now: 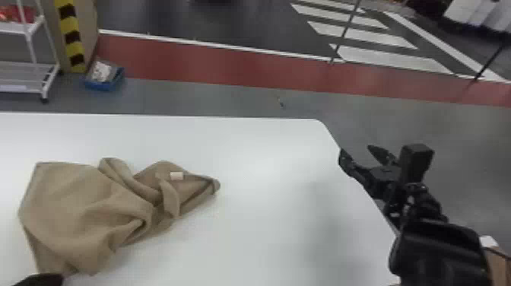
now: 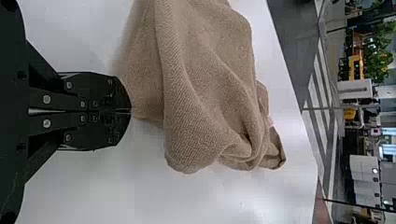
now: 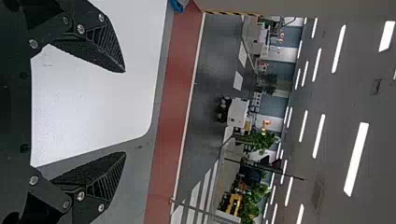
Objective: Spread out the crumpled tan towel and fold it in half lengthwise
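The towel's middle lies in thick folds, so my right gripper will next grab the towel at its narrow end by the pale label [image 1: 213,185], where it tapers out.
The tan towel [image 1: 87,205] lies crumpled on the left of the white table, with a raised fold across its middle and a small pale label near its narrow right end. At the bottom left corner of the head view, my left gripper [image 1: 42,280] meets the towel's near edge. In the left wrist view, my left gripper [image 2: 130,111] is shut on the edge of the towel [image 2: 201,93]. My right gripper [image 1: 357,149] is by the table's right edge, away from the towel; in the right wrist view, the right gripper [image 3: 125,112] stands open and holds nothing.
The white table [image 1: 266,213] has a rounded far right corner, and its right edge runs under the right arm. Beyond it on the floor are a blue bin [image 1: 104,81] and a white rack [image 1: 28,72] at the far left.
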